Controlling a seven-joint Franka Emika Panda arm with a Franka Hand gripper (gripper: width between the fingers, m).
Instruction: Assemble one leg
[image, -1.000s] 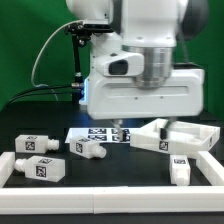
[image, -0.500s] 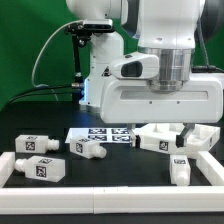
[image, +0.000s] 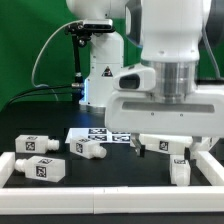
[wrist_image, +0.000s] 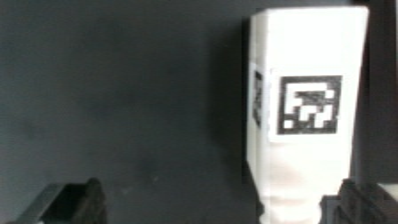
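I should move my gripper about 3 cm across, to center the long white leg between its fingers, and lower it about 2 cm before I close it on the leg, because its fingers stop above the leg in the wrist view.
My gripper (image: 165, 150) hangs low over the table at the exterior view's right, jaws open and empty. In the wrist view the gripper (wrist_image: 217, 205) shows two dark fingertips (wrist_image: 71, 205) wide apart. A long white leg (wrist_image: 306, 100) with a black-and-white tag lies lengthwise between them, close to one fingertip and untouched. In the exterior view this leg (image: 180, 170) lies just in front of the gripper. Three more legs lie at the left: one (image: 30, 145), one (image: 41, 168) and one (image: 88, 150).
The large white panel (image: 165, 143) with a raised rim sits behind the fingers at the right. The marker board (image: 100, 135) lies flat mid-table. A white border (image: 100, 198) edges the table's front and sides. The robot base (image: 100, 70) stands behind.
The gripper has come down and moved toward the exterior view's right, from above the marker board's edge to low over the panel and the right-hand leg. The parts have not moved.
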